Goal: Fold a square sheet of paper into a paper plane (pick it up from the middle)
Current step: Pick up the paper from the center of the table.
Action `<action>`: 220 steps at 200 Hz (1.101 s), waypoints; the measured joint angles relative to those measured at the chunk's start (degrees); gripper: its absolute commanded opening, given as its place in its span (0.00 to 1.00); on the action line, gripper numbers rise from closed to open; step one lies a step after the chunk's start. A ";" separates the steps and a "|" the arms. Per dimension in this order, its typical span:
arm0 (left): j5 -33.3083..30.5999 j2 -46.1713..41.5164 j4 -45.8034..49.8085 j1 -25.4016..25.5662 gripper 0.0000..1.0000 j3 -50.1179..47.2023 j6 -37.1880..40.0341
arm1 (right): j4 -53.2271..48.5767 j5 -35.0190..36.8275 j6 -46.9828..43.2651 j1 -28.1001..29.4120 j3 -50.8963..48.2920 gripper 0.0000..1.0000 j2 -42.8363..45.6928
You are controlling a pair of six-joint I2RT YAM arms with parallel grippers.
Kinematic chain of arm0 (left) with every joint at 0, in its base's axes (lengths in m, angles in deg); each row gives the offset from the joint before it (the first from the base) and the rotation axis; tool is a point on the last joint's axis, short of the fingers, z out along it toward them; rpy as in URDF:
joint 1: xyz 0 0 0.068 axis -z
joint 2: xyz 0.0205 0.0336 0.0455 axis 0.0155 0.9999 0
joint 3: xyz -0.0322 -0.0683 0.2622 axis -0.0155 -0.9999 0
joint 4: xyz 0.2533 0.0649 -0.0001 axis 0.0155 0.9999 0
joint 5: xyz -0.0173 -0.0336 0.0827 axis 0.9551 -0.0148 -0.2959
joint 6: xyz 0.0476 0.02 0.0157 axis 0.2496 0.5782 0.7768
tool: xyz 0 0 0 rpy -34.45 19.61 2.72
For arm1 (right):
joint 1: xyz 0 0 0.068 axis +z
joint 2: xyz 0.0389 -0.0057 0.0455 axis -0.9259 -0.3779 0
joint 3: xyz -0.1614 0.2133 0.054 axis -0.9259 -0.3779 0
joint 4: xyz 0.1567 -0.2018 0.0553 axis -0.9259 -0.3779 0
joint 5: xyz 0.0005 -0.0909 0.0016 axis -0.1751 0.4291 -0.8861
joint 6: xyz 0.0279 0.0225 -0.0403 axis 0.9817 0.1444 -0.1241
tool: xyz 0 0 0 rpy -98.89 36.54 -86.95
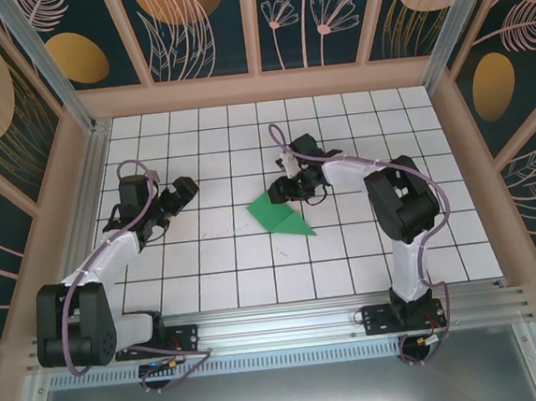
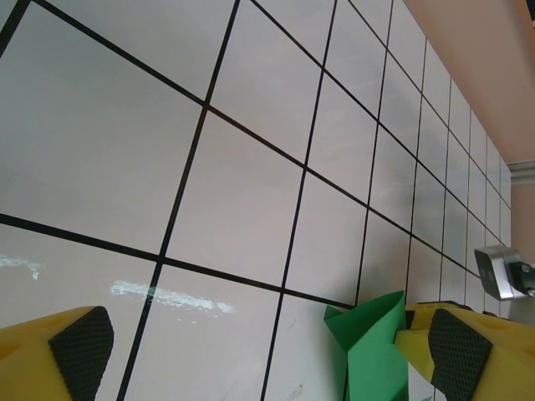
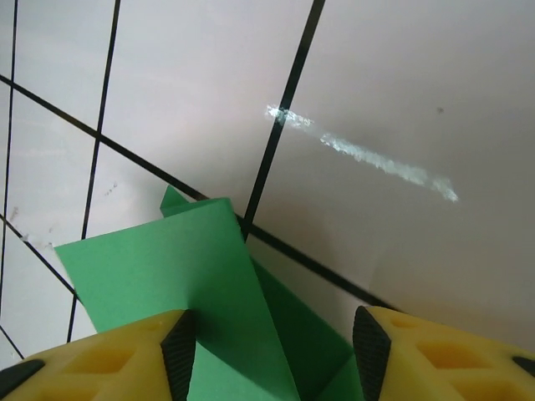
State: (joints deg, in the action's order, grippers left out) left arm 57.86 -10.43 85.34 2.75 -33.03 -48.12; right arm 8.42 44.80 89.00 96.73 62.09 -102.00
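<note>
The paper's opposite side should stay free for the right gripper to fold, so the left gripper should grab the paper's edge facing it next.
The green sheet of paper [image 1: 279, 215] lies partly folded in the middle of the white grid table, with a pointed corner toward the near right. My right gripper [image 1: 291, 187] hovers low over its far edge. In the right wrist view a raised green flap [image 3: 167, 267] stands between the fingers of that gripper [image 3: 272, 355]. The jaws are apart, the left pad [image 3: 180, 347] is against the flap and the right pad is clear of the paper. My left gripper [image 1: 185, 191] is about two tiles left of the paper, wide open [image 2: 267, 351] and empty. The paper's corner [image 2: 376, 351] shows beside its right finger.
The grid table [image 1: 208, 262] is walled by a pinkish frame [image 1: 69, 180] on the left, back and right. An aluminium rail [image 1: 288, 321] carrying both arm bases runs along the near edge. Faint scuff marks [image 3: 368, 154] streak the tiles.
</note>
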 measured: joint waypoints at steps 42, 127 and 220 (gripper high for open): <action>1.97 -0.76 -1.38 0.00 0.98 -1.49 -0.04 | 3.04 -8.96 -1.05 -1.88 -0.07 0.16 -0.83; 6.08 -4.31 -11.93 6.49 0.98 -10.49 -5.27 | 20.48 -18.21 15.87 -3.50 -7.56 0.05 0.20; 5.46 -8.44 -43.52 17.73 0.92 -21.31 -19.02 | 56.26 -19.47 57.75 -3.54 -16.70 0.05 10.14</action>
State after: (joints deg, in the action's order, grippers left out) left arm 63.32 -18.87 41.83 20.48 -54.35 -67.14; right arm 64.68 25.32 146.75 93.18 45.39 -91.86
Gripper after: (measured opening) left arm 0.950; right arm 0.064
